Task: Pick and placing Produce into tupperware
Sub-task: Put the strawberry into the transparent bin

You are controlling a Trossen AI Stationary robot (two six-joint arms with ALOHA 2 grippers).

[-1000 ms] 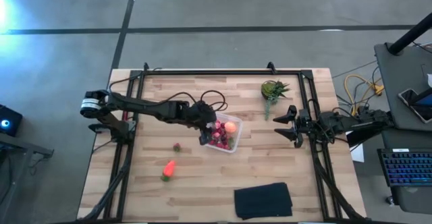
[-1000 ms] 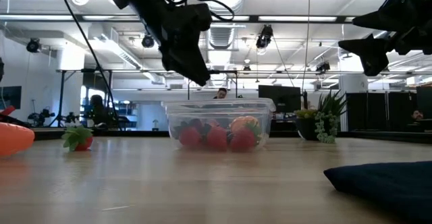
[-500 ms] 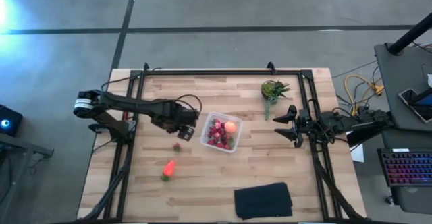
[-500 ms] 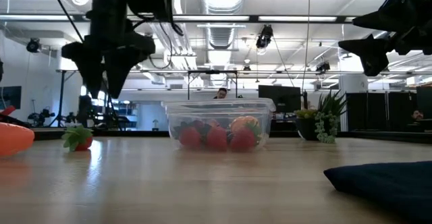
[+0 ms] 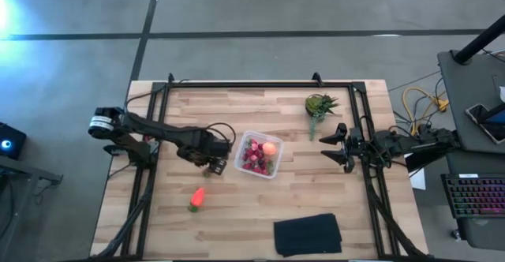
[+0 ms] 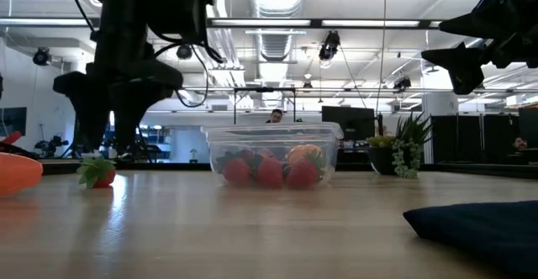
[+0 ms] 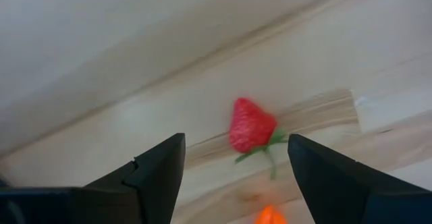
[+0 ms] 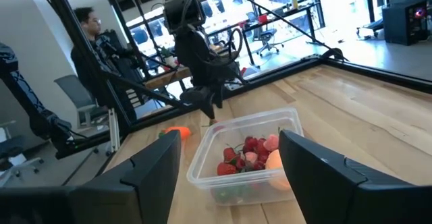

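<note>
My left gripper's fingers stop above the red berry [image 7: 251, 125] in the left wrist view, so closing now would miss. The gripper moves lower, before it closes.
A loose red berry with a green stem lies on the wood [image 7: 251, 126], [image 6: 98, 173]; in the high view my left gripper [image 5: 213, 166] covers it. That gripper [image 7: 235, 143], [image 6: 101, 147] hangs open just above it, one finger on each side, touching nothing. The orange carrot-like piece [image 5: 196, 198], [image 6: 17, 172] lies nearer the table's near edge. The clear tupperware [image 5: 259, 155], [image 6: 273, 155], [image 8: 250, 156] holds several red berries and the round orange fruit [image 5: 270, 147]. My right gripper [image 5: 335, 145], [image 6: 458, 56] waits open at the table's right side.
A spiky green plant [image 5: 319, 105], [image 6: 409, 149] stands at the far right of the table. A flat black cloth [image 5: 308, 234], [image 6: 479, 224] lies by the near edge. A black metal frame [image 5: 260, 84] rims the table. A person [image 8: 91, 35] sits beyond the table.
My left gripper has left the tupperware's left rim, moved toward the table's left and near edges, and come down over the loose berry. The berry, the carrot-like piece and the tupperware have stayed where they were.
</note>
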